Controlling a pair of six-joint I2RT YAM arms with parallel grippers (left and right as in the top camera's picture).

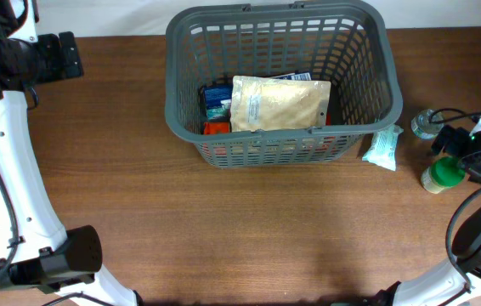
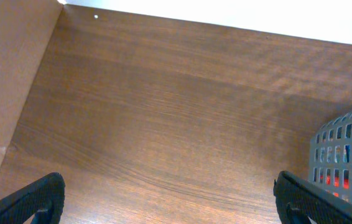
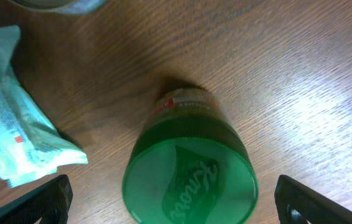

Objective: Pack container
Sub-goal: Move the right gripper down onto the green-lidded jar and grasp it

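Observation:
The whole top of the green lid shows below the fingers, so closing now would miss the lid. My right gripper goes lower first, then closes.
The container, a large dark grey slotted basket, stands at the back middle of the table. Inside it lie a beige pouch, a blue packet and an orange item. To its right, a green-lidded jar stands upright on the table. My right gripper hovers over it, open. In the right wrist view the jar lid sits between the two fingers, touching neither. My left gripper is open and empty at the far left, with the container's corner beyond its right finger.
A pale green packet lies by the container's right front corner and shows in the right wrist view as well. A clear glass item stands just behind the jar. Bare brown table stretches across the front.

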